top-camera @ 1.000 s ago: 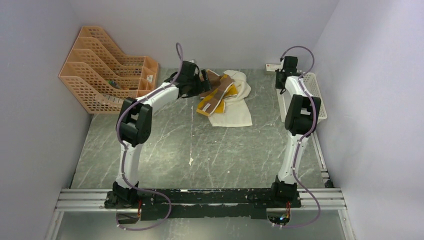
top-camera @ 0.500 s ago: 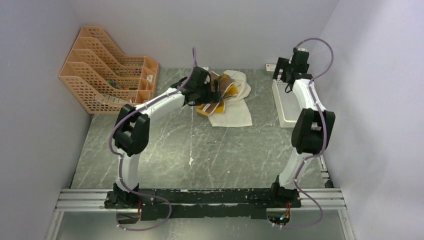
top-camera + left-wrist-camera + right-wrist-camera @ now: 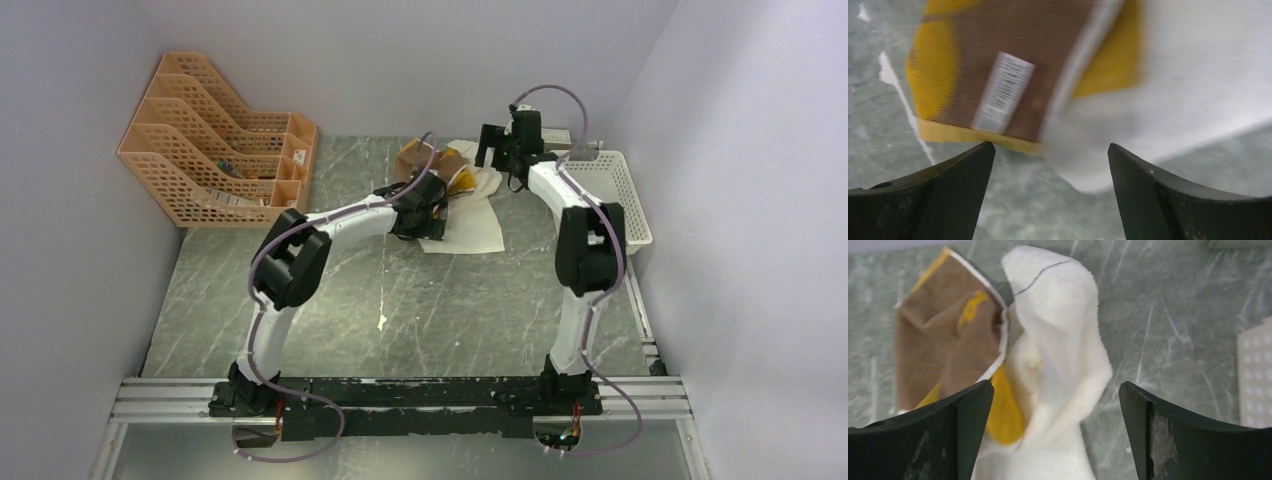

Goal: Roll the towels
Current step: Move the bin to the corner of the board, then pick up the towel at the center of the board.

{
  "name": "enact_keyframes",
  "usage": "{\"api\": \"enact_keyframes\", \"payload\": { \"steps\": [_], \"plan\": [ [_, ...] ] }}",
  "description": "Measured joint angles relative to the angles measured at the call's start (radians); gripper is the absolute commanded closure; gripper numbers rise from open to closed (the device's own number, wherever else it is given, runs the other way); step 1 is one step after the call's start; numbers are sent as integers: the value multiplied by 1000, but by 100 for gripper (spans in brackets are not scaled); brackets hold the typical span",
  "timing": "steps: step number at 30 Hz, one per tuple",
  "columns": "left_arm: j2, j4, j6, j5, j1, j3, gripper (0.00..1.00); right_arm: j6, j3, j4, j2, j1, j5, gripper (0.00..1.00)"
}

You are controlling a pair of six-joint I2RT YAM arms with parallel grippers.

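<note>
My right gripper will next take hold of the white towel's raised fold (image 3: pixel 486 178), clear of the brown towel (image 3: pixel 412 160), to separate the white towel from the brown one.
Two towels lie crumpled together at the back of the table. The brown towel (image 3: pixel 412 160) with a mustard-yellow side (image 3: pixel 1013 70) rests partly on the larger cream-white towel (image 3: pixel 478 228). My left gripper (image 3: pixel 437 212) hovers open at the pile's near edge, with bare table and the white towel's hem (image 3: pixel 1168 100) between its fingers (image 3: pixel 1050 146). My right gripper (image 3: pixel 490 150) hangs open above the far end of the pile. A raised fold of the white towel (image 3: pixel 1058 315) stands between its fingers (image 3: pixel 1056 384), untouched, and the brown towel (image 3: pixel 933 345) lies to its left.
An orange file rack (image 3: pixel 215 140) stands at the back left. A white perforated basket (image 3: pixel 612 195) sits along the right wall and shows at the right edge of the right wrist view (image 3: pixel 1255 375). Grey walls close in on the back and both sides.
My right arm has swung left from over the white basket to above the towels, and its jaws have opened. My left gripper has slid nearer along the pile, staying open.
</note>
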Motion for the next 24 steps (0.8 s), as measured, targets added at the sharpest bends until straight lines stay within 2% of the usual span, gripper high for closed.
{"api": "enact_keyframes", "payload": {
  "steps": [3,6,9,12,15,17,20,21,22,23,24],
  "plan": [
    [76,-21,-3,-31,58,0,17,11,119,-39,157,-8,-20,2],
    [80,-12,-5,-46,131,-1,26,12,290,-90,298,-11,-44,6],
    [58,23,-12,-39,201,-43,32,10,433,-127,394,-11,-66,16],
    [-8,44,-14,-27,261,-143,32,8,457,-147,422,-10,-82,33],
    [-63,39,-12,-13,309,-207,31,11,442,-163,425,-9,-104,37],
    [-91,38,-7,-1,327,-224,30,13,434,-170,425,-10,-119,43],
    [-130,36,-2,20,337,-228,29,14,430,-183,428,-7,-150,36],
    [-148,37,1,28,338,-228,29,13,435,-190,433,-5,-154,36],
    [-162,38,2,34,340,-228,28,10,447,-202,441,-3,-157,41],
    [-175,39,5,40,342,-227,28,5,470,-220,458,0,-158,50],
    [-188,40,5,48,343,-225,28,-3,500,-240,479,4,-158,67]
  ]
}}
